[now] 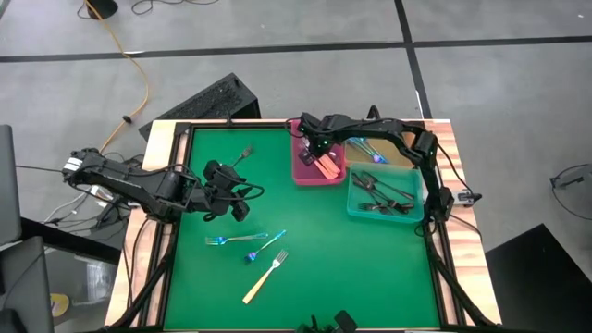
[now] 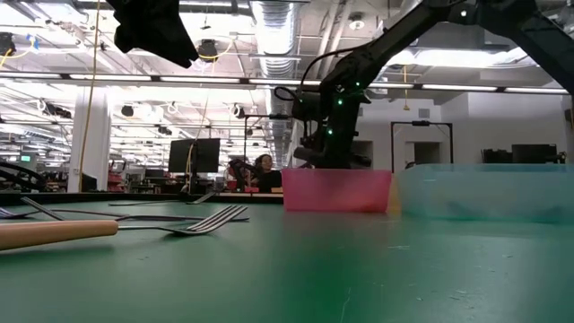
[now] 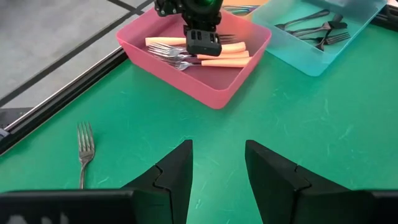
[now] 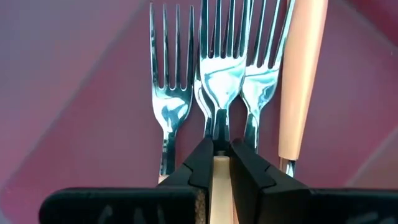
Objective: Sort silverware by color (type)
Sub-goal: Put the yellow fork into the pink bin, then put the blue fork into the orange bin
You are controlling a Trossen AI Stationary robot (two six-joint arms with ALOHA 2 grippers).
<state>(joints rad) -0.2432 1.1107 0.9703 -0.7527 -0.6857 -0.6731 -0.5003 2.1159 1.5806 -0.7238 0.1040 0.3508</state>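
Observation:
My right gripper holds the tan-handled fork with its teeth over the other forks inside the pink tray (image 1: 310, 173). It should open now.
A pink tray (image 1: 310, 173) at the far middle of the green mat holds several silver forks with tan handles (image 3: 225, 55). My right gripper (image 1: 321, 159) reaches down into it, shut on one of these forks (image 4: 219, 74). My left gripper (image 3: 217, 149) hovers open over the mat's left part (image 1: 239, 196), touching nothing. Loose on the mat lie a silver fork (image 1: 243, 153) at the far left, two blue forks (image 1: 229, 240) (image 1: 265, 245), and a tan-handled fork (image 1: 265, 277) near the front. My right gripper pinches the fork between its two fingers where the silver neck (image 4: 219, 132) meets the tan handle (image 4: 219, 180). The fingers come from above, pointing down, one on each side of the neck. The fork sits among the other forks in the tray; whether it is lifted cannot be told.
A teal tray (image 1: 353, 205) with several dark forks stands right of the pink one. Blue forks (image 1: 368, 146) lie behind it at the far right. A wooden frame (image 1: 166, 139) borders the mat. Open mat lies between the trays and the front edge.

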